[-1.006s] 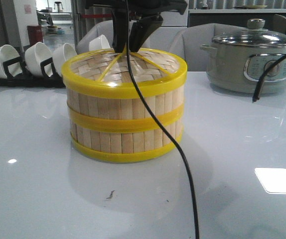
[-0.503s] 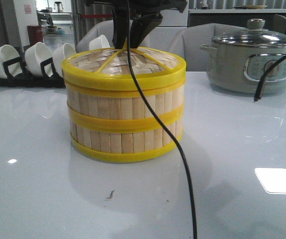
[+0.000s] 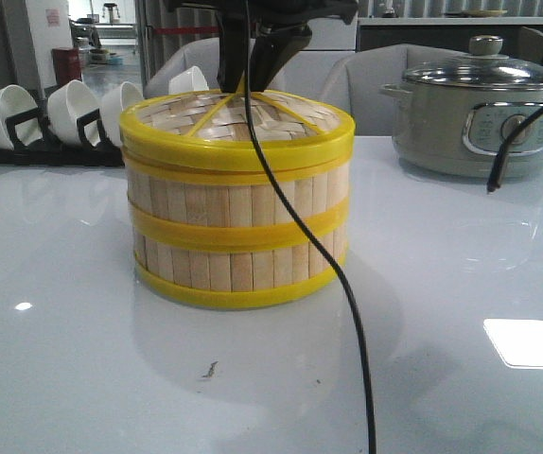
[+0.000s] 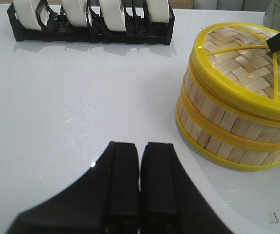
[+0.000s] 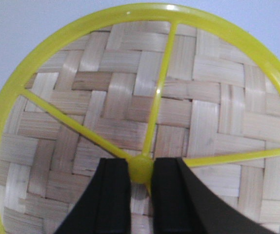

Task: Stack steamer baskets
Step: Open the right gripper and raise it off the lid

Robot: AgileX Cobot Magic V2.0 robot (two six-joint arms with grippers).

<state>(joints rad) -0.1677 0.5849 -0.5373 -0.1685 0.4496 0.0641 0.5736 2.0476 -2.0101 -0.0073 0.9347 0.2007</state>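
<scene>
The yellow edge of the woven lid is slightly raised over the rim of the upper basket, so the lid would settle into place. My right gripper needs to open.
Two steamer baskets stand stacked at mid-table, the upper basket [image 3: 238,194] on the lower basket [image 3: 238,267]. The flat woven lid [image 3: 205,123] sits on top. My right gripper [image 3: 245,80] comes down from above and is shut on the lid's yellow centre knob [image 5: 141,168], a finger on each side; in its own wrist view the gripper [image 5: 141,174] is over the lid [image 5: 145,97]. My left gripper [image 4: 140,146] is shut and empty, over bare table apart from the stack [image 4: 213,112].
A black rack of white bowls [image 3: 63,113] stands at the back left, also in the left wrist view [image 4: 91,19]. A grey-green pot with glass lid [image 3: 480,113] is at the back right. A black cable [image 3: 347,303] hangs in front of the stack.
The lid lay slightly askew a second ago; it has now been settled on the rim, still held by my right gripper. The left gripper has not visibly moved.
</scene>
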